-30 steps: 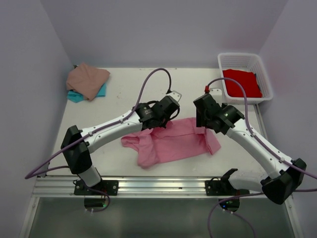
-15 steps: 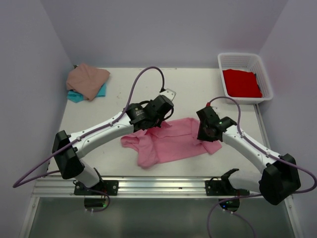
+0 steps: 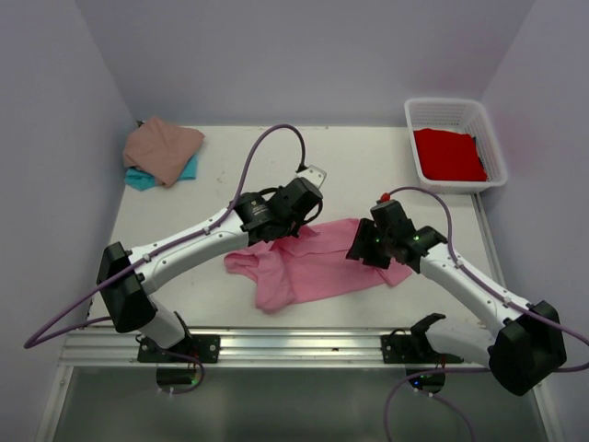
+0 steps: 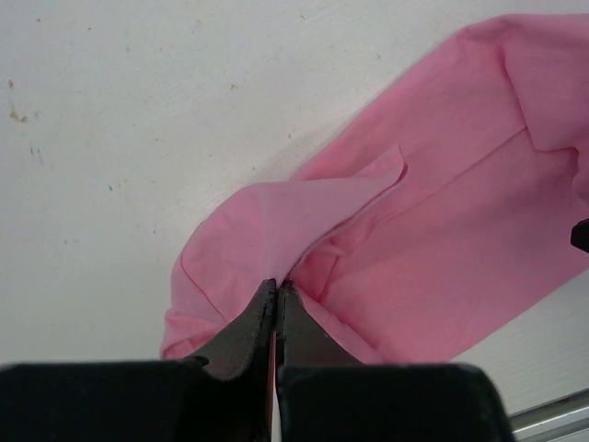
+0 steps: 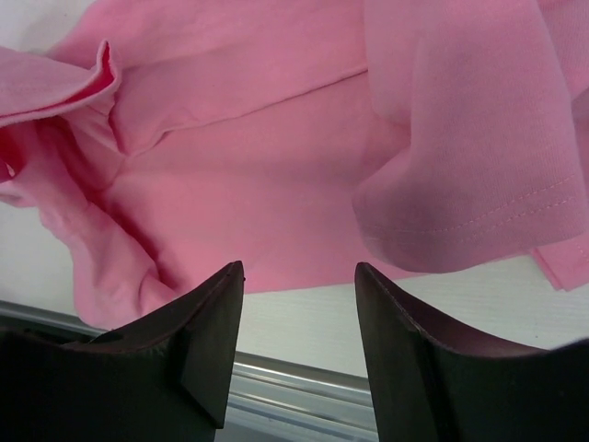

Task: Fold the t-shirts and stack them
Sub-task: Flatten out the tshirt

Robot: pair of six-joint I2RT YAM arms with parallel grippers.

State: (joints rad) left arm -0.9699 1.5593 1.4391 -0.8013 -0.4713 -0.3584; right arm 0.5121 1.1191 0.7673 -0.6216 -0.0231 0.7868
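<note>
My right gripper grabs the pink t-shirt's stitched bottom hem point(image 3: 378, 268) point(image 5: 482, 227) next, apart from my left gripper's fold, to spread the t-shirt for folding.
A bright pink t-shirt point(image 3: 313, 269) lies crumpled in the middle of the table. My left gripper point(image 3: 294, 232) is at its back edge, shut on a raised fold of the pink cloth point(image 4: 267, 221), and the tips point(image 4: 276, 285) pinch it tight. My right gripper point(image 3: 361, 254) hovers open over the shirt's right part, its fingers point(image 5: 207, 322) apart with nothing between them. In the right wrist view the pink t-shirt point(image 5: 276, 166) fills the top, with a sleeve hem at the right. A tan-pink t-shirt point(image 3: 161, 147) lies on a teal t-shirt point(image 3: 138, 179) at the back left. A red t-shirt point(image 3: 448, 153) lies in the basket.
The white lattice basket point(image 3: 442, 104) stands at the back right corner. The metal rail point(image 3: 294, 345) runs along the table's near edge, close below the pink shirt. Purple cables loop above both arms.
My right gripper dropped onto the shirt's right side, then turned leftward with its jaws wider than half a second ago. My left gripper shifted slightly left, still pinching the cloth.
</note>
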